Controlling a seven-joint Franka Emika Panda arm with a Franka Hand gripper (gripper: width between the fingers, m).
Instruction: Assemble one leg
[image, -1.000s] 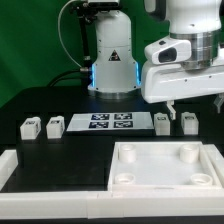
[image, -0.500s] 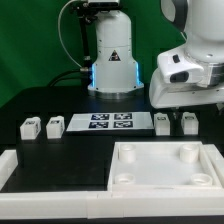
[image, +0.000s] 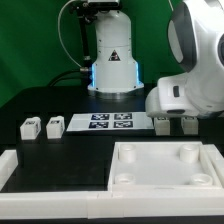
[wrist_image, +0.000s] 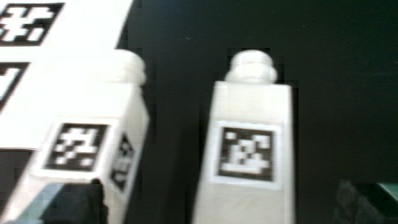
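Observation:
The leg's round end should stay free to go into a corner socket, so my gripper will grab the leg by its tagged square body (wrist_image: 246, 172) next.
Four small white legs with square tags lie in a row on the black table. Two are at the exterior view's left (image: 30, 127) (image: 55, 126) and two at its right (image: 162, 124) (image: 187, 124). The arm's white hand (image: 190, 95) hangs low just over the right pair and hides the fingers there. In the wrist view my gripper (wrist_image: 217, 208) is open, with a dark fingertip (wrist_image: 63, 205) at one side and the other (wrist_image: 370, 198) at the far side. One leg (wrist_image: 249, 140) lies between them. Its neighbour (wrist_image: 89, 130) lies beside the first fingertip.
The large white square piece with round corner sockets (image: 120, 150) lies at the front right. The marker board (image: 108, 122) lies between the leg pairs, and its corner shows in the wrist view (wrist_image: 27, 25). A white L-shaped rail (image: 10, 165) runs along the front left. The robot base (image: 112, 55) stands behind.
The arm's hand has come down and shifted toward the exterior view's right, ending low over the right pair of legs. No leg has moved.

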